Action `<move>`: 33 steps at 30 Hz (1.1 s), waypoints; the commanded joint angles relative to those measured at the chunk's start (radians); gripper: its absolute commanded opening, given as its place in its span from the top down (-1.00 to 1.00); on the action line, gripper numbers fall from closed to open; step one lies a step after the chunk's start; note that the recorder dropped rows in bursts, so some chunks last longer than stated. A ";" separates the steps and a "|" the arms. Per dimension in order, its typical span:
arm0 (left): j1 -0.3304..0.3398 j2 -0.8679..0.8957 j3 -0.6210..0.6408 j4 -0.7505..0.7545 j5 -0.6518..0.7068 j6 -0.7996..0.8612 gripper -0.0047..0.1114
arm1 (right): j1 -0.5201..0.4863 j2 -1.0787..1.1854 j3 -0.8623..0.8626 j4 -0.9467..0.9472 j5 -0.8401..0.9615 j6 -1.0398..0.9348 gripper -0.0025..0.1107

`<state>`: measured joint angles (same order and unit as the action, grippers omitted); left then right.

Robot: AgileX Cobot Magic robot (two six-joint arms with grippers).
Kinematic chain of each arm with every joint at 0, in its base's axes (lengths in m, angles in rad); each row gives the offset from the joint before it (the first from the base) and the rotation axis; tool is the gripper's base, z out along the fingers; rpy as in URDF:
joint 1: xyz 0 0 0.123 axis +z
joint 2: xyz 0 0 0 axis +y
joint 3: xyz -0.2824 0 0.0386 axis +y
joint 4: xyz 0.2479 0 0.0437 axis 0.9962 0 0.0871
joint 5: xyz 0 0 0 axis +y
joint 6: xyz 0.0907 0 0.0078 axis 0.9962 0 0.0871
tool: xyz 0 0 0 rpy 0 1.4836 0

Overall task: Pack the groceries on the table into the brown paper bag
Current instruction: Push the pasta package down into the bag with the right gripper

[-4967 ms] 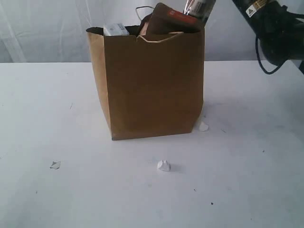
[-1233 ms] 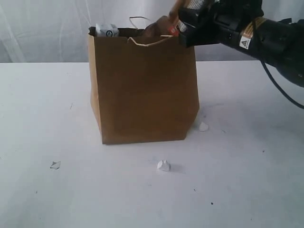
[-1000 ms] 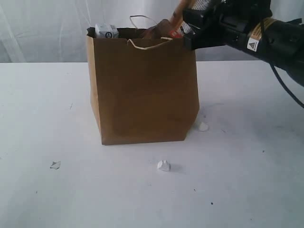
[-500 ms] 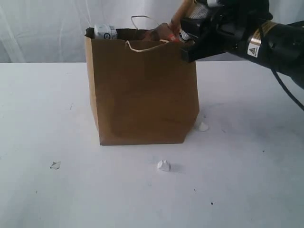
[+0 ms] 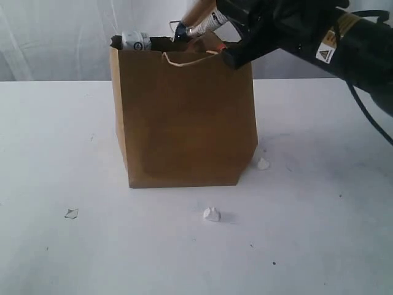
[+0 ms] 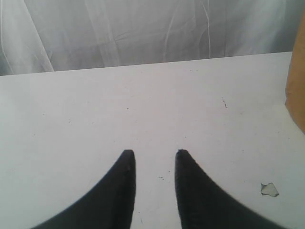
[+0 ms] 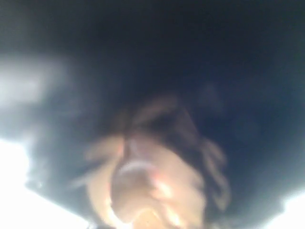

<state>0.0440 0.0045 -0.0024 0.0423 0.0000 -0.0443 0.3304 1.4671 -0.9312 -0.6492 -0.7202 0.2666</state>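
Observation:
My right gripper should stay closed on the navy-tan packet until the packet is lower. The packet is slanted with only its lower end at the bag's opening.
The brown paper bag stands upright mid-table with its mouth open. Over its top right corner my right gripper is holding the long navy-tan packet, which slants down and left above the opening. A white-capped item pokes out at the bag's back left corner. The right wrist view is a dark blur with a tan shape close to the lens. My left gripper hangs open over bare table, holding nothing, and the bag's edge shows at that frame's side.
Small crumpled white scraps lie in front of the bag, at its right foot and further left. One scrap also shows in the left wrist view. A pale curtain hangs behind the table.
The right arm has swung left over the bag's mouth, and the packet now points left and down above the opening. The bag slid slightly left earlier. The left gripper is unchanged.

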 commanded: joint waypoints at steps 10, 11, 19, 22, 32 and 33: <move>0.004 -0.005 0.002 -0.008 0.000 -0.002 0.32 | 0.128 -0.173 -0.010 -0.058 0.501 0.194 0.96; 0.004 -0.005 0.002 -0.008 0.000 -0.002 0.32 | 0.128 -0.186 -0.010 -0.058 0.537 0.212 0.96; 0.004 -0.005 0.002 -0.008 0.000 -0.002 0.32 | 0.246 -0.197 -0.010 -0.058 0.720 0.227 0.96; 0.004 -0.005 0.002 -0.008 0.000 -0.002 0.32 | 0.247 -0.195 -0.010 -0.058 0.720 0.227 0.96; 0.004 -0.005 0.002 -0.008 0.000 -0.002 0.32 | 0.297 -0.167 -0.015 0.028 0.698 0.201 0.95; 0.004 -0.005 0.002 -0.008 0.000 -0.002 0.32 | 0.297 -0.160 -0.015 0.028 0.669 0.201 0.91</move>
<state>0.0440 0.0045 -0.0024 0.0423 0.0000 -0.0443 0.6223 1.2996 -0.9538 -0.6386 -0.0160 0.4626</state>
